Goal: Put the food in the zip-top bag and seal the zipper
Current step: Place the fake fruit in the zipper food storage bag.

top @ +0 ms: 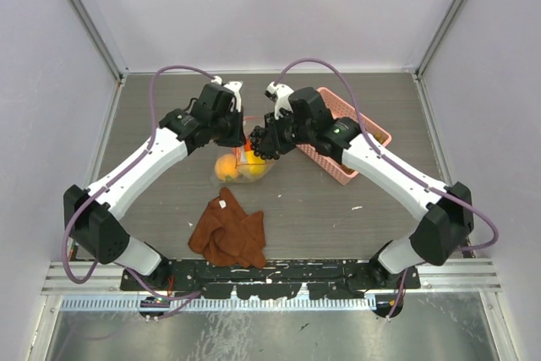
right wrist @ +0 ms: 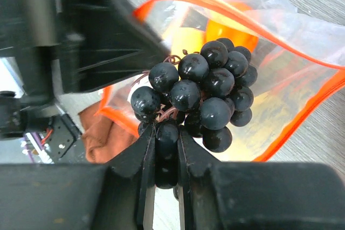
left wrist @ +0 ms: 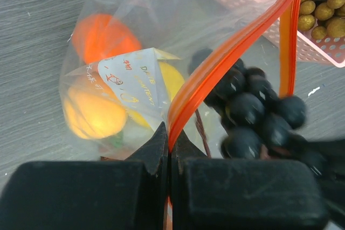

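Observation:
The right gripper should move the dark purple grapes about 6 cm down and about 5 cm outward, into the bag, before letting go: the grapes hang outside the bag's opening, so they would likely catch or spill if the gripper opened now.
The clear zip-top bag (left wrist: pixel 140 36) lies mid-table (top: pixel 245 166) with the orange fruit (left wrist: pixel 102 36) and two yellow-orange round fruits (left wrist: pixel 94 112) inside. My left gripper (left wrist: pixel 171 133) is shut on the bag's orange-red zipper strip (left wrist: pixel 226 57) and holds the mouth open. My right gripper (right wrist: pixel 166 133) is shut on the dark purple grapes (right wrist: pixel 202 92) and holds them at the open mouth of the bag (right wrist: pixel 280 63), above the fruits. The grapes also show in the left wrist view (left wrist: pixel 253 114). The brownish-green grapes (left wrist: pixel 321 4) lie in the pink basket.
The pink lattice basket (top: pixel 351 128) stands right of the bag, under my right arm. A rust-brown cloth (top: pixel 228 232) lies crumpled near the front edge. Grey walls enclose the table on three sides.

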